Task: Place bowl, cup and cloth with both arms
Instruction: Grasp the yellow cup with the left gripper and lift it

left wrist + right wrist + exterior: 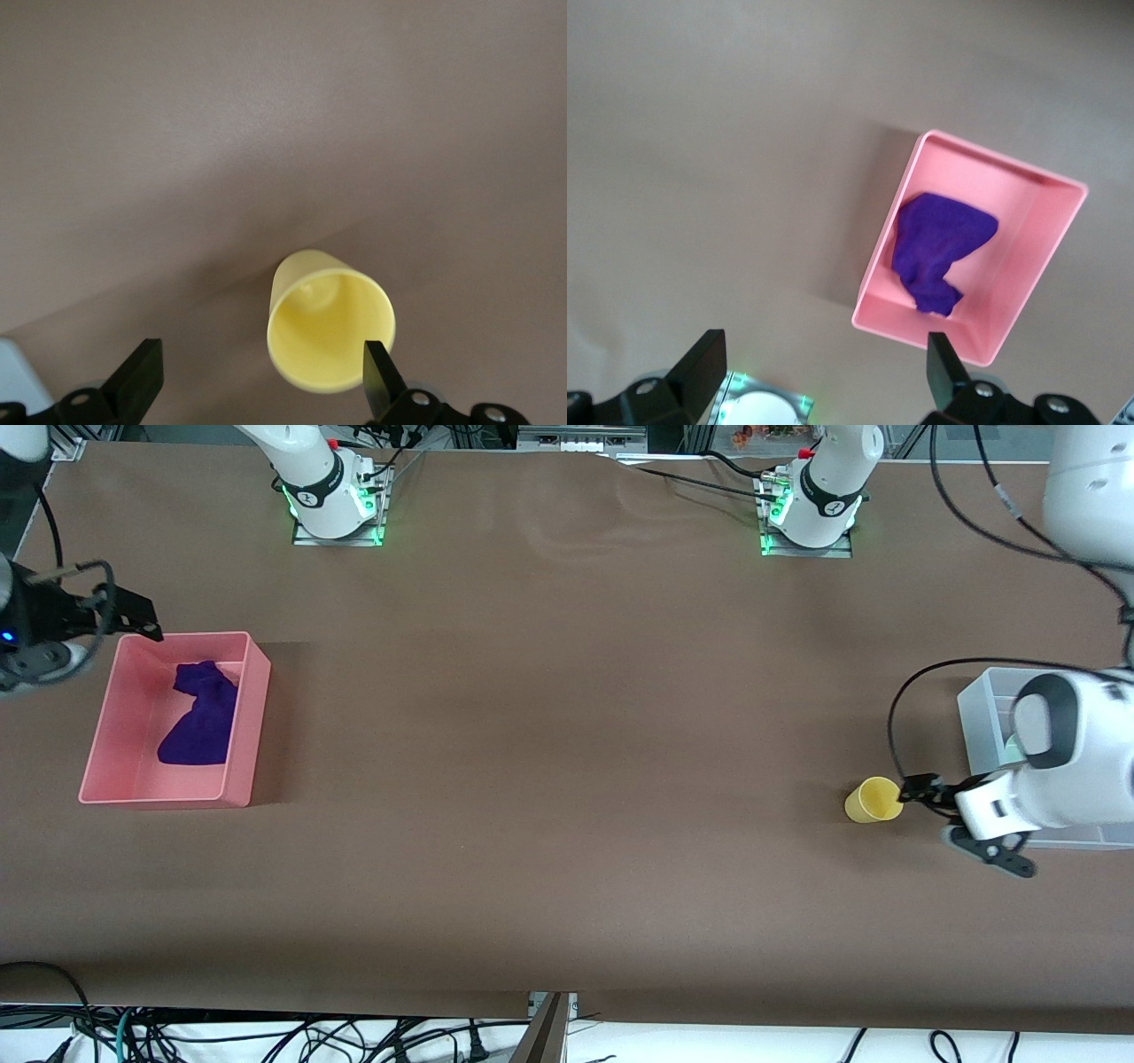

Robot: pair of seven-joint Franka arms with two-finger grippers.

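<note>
My left gripper grips the yellow cup by its rim [896,806] next, to set the cup into the pale green bowl in the translucent bin [979,708].
The yellow cup [873,799] stands upright on the table, near my left gripper [932,811]. In the left wrist view the cup [330,332] lies just ahead of the open left gripper [260,381], its rim by one fingertip [381,376]. A sliver of the pale green bowl [1013,748] shows in a translucent bin [979,708], mostly hidden by the left arm. The purple cloth [202,713] lies in a pink bin [252,717]. My right gripper [133,615] is open and empty over that bin's corner. The right wrist view [824,372] shows the cloth [935,243] in the pink bin [921,328].
The pink bin stands at the right arm's end of the table, the translucent bin at the left arm's end. A corner of the translucent bin [18,372] shows in the left wrist view. The arm bases [332,496] [811,509] stand along the table edge farthest from the front camera.
</note>
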